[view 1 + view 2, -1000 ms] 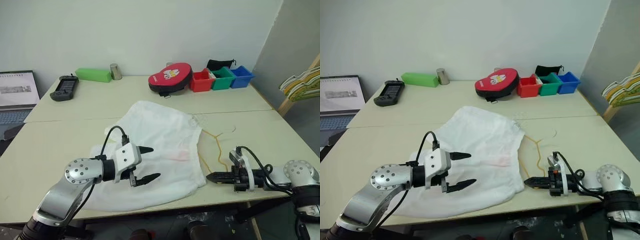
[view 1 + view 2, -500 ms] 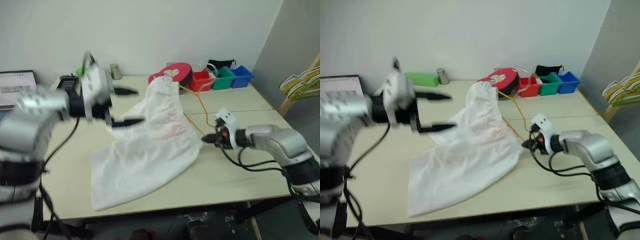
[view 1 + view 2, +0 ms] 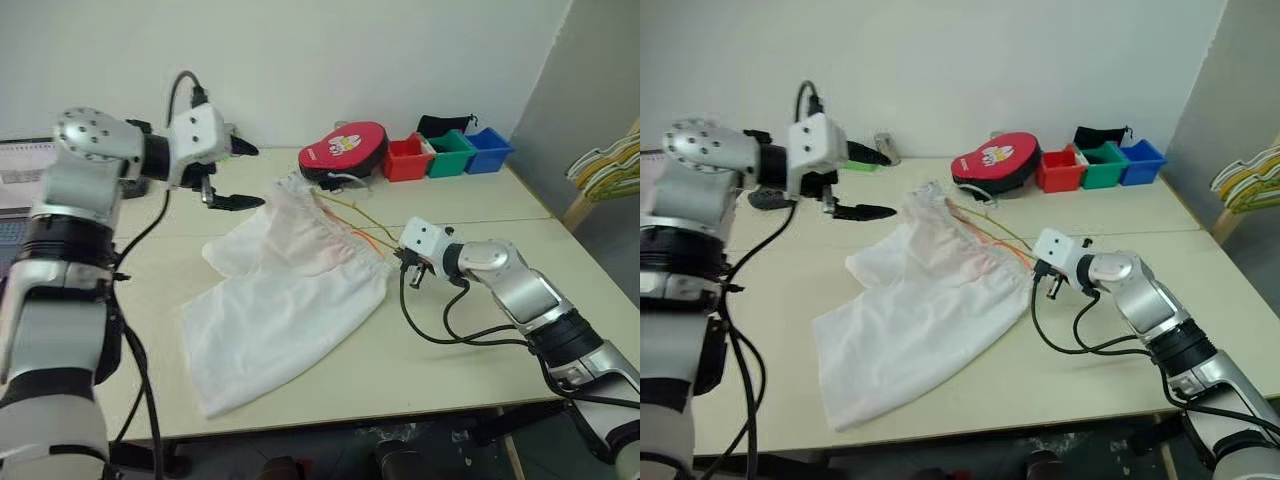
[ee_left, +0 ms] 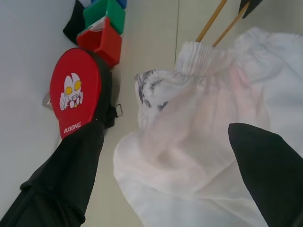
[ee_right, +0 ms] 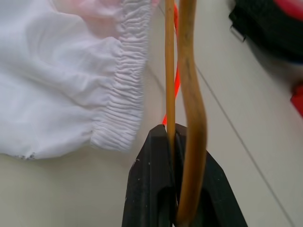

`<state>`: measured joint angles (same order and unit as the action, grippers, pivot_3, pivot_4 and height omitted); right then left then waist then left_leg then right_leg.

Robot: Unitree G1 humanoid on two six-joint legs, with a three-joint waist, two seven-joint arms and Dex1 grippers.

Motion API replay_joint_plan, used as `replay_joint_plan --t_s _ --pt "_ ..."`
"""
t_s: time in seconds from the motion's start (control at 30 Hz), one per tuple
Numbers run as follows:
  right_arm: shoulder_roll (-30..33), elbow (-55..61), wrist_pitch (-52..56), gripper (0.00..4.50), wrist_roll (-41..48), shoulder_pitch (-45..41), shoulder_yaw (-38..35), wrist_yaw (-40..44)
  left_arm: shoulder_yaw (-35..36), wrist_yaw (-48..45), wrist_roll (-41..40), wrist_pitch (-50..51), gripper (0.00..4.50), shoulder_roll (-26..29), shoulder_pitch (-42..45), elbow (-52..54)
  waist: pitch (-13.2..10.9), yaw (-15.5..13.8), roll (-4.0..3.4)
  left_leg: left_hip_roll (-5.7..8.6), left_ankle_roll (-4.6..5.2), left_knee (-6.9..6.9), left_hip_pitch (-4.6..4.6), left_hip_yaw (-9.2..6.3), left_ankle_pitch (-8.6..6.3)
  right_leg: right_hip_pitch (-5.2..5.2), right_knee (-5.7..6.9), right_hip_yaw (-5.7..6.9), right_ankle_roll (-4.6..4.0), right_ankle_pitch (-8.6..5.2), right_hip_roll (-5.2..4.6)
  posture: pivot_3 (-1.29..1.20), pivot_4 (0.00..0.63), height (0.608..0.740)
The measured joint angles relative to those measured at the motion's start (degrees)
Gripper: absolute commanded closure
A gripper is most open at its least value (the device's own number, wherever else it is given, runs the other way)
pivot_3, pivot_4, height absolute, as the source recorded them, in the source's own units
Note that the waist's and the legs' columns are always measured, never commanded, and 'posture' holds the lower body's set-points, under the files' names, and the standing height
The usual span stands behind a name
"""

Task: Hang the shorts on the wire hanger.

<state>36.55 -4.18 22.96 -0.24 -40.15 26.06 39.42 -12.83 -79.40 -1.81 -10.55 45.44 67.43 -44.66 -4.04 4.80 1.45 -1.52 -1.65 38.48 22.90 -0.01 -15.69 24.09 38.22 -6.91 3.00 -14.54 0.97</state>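
Observation:
My left gripper will next pinch the shorts by the gathered waistband (image 3: 298, 185) (image 4: 199, 52) to hang them, as it stands up while the rest of the shorts lies loose on the tabletop.
The white shorts (image 3: 280, 290) lie rumpled on the table, their gathered waistband (image 4: 199, 52) raised at the far end with a faint pink mark below it. My right gripper (image 3: 398, 258) is shut on the thin yellow-orange wire hanger (image 3: 352, 222) just right of the waistband. In the right wrist view the wire (image 5: 189, 94) sits clamped between the jaws beside the elastic hem (image 5: 124, 71). The hanger's wires run into the waist, and fabric hides their far end. My left gripper (image 3: 243, 176) hangs open in the air at the shorts' far left, touching nothing.
A red round case (image 3: 342, 150) lies just behind the shorts. Red, green and blue bins (image 3: 450, 152) and a black pouch stand at the back right. A bunch of hangers (image 3: 605, 165) shows at the right edge. A laptop (image 3: 22, 175) sits far left.
My left gripper rose from over the shorts up toward the back left, still open. The right gripper rolled and moved forward with the hanger. The shorts bunched up and their waist lifted.

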Motion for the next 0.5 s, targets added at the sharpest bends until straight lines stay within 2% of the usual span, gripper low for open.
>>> replay_joint_plan --t_s 0.03,0.3,0.5 --pt "-1.12 1.18 0.1 4.5 -0.92 -0.13 -0.04 0.14 -0.57 -0.14 1.38 -2.37 0.03 -1.74 1.15 -3.85 0.0 0.05 0.0 0.0 0.01 0.12 0.03 0.0 0.0 0.0 0.03 0.0 0.0 0.0 0.0 -0.04 0.0 0.74" --pt "-3.4 4.83 1.73 4.5 -4.74 -0.13 -0.15 0.47 -3.09 -1.19 7.8 -11.55 0.03 -3.85 3.91 -12.4 0.0 0.86 0.01 0.04 0.02 0.45 -0.09 -0.01 -0.01 0.03 0.73 -0.07 0.04 -0.03 0.03 -0.06 0.002 0.74" --pt "-3.93 6.59 3.47 4.5 -7.78 -0.12 -0.14 0.62 -5.31 1.92 13.48 -18.49 1.08 -4.16 3.91 -16.28 0.0 1.61 0.01 0.01 0.03 0.53 -0.09 -0.05 0.02 0.02 0.78 -0.08 0.08 -0.05 0.08 -0.07 0.0 0.74"
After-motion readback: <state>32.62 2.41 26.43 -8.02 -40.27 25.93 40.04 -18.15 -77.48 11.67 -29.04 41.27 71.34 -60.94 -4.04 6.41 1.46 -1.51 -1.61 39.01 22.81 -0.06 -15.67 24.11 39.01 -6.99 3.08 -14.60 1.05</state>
